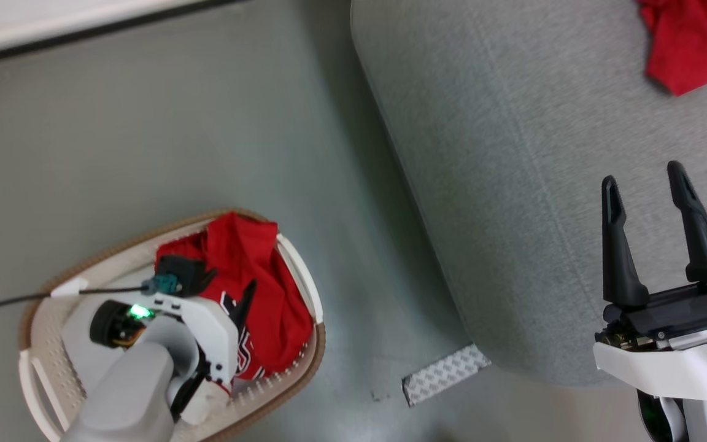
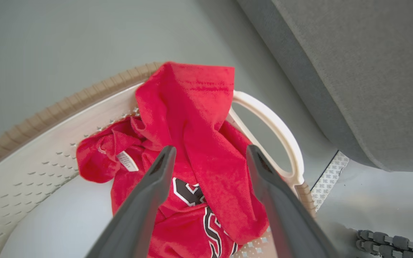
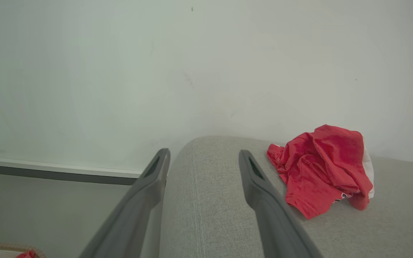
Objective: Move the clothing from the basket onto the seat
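Note:
The rest of the heap lies slack against the basket's side. My left gripper should grip the red clothing by its raised fold next.
The basket stands on the floor at the lower left, with red clothing heaped against its right side. My left gripper reaches down into it, open, its two fingers either side of a raised fold of the red clothing with black-and-white lettering. I cannot tell whether they touch the fabric. The grey seat fills the right, and another red garment lies crumpled at its far corner. My right gripper hangs open and empty over the seat's near part, well short of that garment.
A patterned grey-white strip lies on the floor at the seat's near corner. A black cable crosses the basket's left rim. A pale lining covers the basket's bottom. Grey floor separates basket and seat; a white wall stands behind.

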Robot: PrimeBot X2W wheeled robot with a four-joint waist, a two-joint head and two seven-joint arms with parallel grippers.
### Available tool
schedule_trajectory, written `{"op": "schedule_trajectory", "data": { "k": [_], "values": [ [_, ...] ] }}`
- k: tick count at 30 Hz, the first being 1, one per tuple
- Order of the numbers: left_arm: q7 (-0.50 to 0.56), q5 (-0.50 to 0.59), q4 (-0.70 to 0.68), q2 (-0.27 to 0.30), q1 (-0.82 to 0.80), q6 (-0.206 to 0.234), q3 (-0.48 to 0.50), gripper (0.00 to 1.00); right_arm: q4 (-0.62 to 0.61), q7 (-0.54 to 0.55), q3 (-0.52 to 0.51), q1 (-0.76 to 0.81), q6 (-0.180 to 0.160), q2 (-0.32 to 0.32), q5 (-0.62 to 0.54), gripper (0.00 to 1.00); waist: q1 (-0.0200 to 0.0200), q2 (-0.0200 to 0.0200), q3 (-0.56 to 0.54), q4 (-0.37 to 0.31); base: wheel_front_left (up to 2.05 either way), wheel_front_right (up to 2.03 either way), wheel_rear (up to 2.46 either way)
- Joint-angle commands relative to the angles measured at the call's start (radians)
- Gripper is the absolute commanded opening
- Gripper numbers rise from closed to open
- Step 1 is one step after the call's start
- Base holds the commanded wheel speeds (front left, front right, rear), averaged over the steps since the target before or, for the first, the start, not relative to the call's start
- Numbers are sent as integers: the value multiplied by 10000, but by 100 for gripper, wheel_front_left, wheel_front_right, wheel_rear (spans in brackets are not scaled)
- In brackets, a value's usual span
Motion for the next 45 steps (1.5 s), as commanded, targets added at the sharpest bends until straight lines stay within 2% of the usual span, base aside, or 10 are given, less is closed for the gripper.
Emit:
{"op": "schedule_trajectory", "data": {
  "k": [1, 7, 12, 23, 31, 39, 41, 43, 44, 45],
  "values": [
    [8, -35, 248, -5, -360, 12, -69, 100, -183, -26, -45, -122, -29, 26, 116, 100, -3, 0, 758, 50, 0, 0, 0],
    [-288, 10, 1011, -41, -1022, 30, -134, 100, -494, -26, -33, -103, -29, 23, 70, 100, -3, 0, 1198, 230, 0, 0, 0],
    [-683, 35, 1685, -127, -1689, 310, -52, 100, -754, -27, -158, -72, -29, 22, 45, 100, -3, 0, 1560, 351, 0, 0, 0],
    [-1320, 46, 2652, -393, -2923, 178, -237, 100, -1024, -27, -137, -70, -29, 23, -95, 100, -3, 0, 2188, 636, 6, 6, 6],
    [-1732, -119, 2960, -495, -3326, 4, -752, 100, -1330, -27, -159, 153, -29, 24, -516, 100, -3, 0, 2443, 954, 13, 13, 13],
    [-2001, -911, 2364, -510, -3502, 16, -1661, 100, -1463, -27, -238, 272, -29, 26, -650, 100, -3, 0, 2578, 1175, 2, 2, 2],
    [-2048, -1166, 2223, -463, -3520, 15, -1930, 50, -1453, -27, -221, 206, -29, 24, -668, 100, -3, 0, 2593, 1203, 0, 0, 0],
    [-2052, -1376, 2048, -423, -3512, 14, -2208, 15, -1448, -27, -208, 145, -29, 24, -691, 100, -3, 0, 2604, 1221, 0, 0, 0],
    [-2070, -1485, 1980, -379, -3524, 14, -2342, 0, -1444, -27, -206, 123, -29, 24, -705, 100, -3, 0, 2606, 1227, 0, 0, 0],
    [-2085, -1596, 1923, -342, -3541, 14, -2494, 0, -1437, -27, -208, 108, -29, 24, -713, 100, -3, 0, 2607, 1233, 0, 0, 0]
  ]
}}
